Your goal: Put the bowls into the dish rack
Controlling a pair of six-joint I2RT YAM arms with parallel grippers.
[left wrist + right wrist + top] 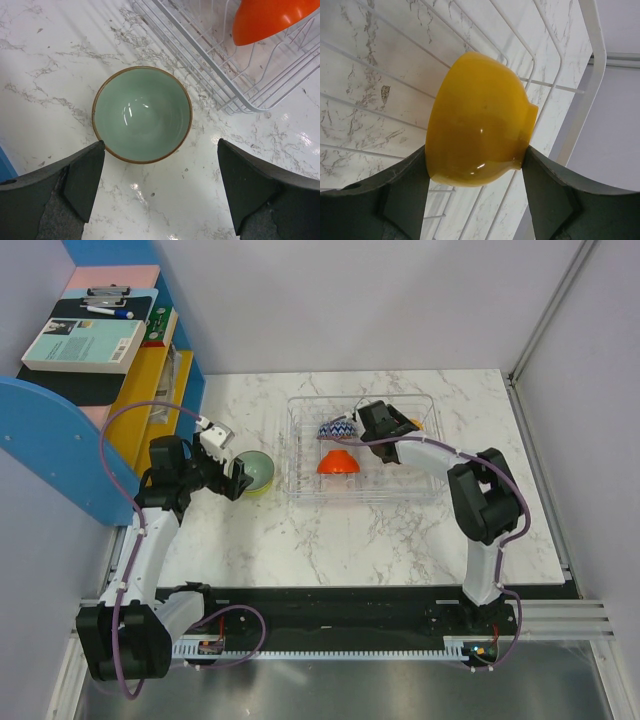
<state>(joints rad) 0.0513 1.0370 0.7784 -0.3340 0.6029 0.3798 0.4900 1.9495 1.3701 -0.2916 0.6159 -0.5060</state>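
The wires lie directly below the yellow-orange bowl and it would end in the white dish rack, so it is time for my right gripper to open now.
The white dish rack stands at the back middle of the marble table. In it lie a red-orange bowl, on its side with its mouth to the front, and a blue-white zigzag bowl. My right gripper reaches into the rack, shut on a yellow-orange bowl that is held on its side over the rack's wires; the fingers press its rim and foot. A pale mint green bowl sits upright on the table, left of the rack. My left gripper hangs open just at its near edge, touching nothing.
A blue and yellow shelf with books and a clipboard stands at the left, close behind the left arm. The rack's near corner lies right of the mint bowl. Grey walls close off the back and right.
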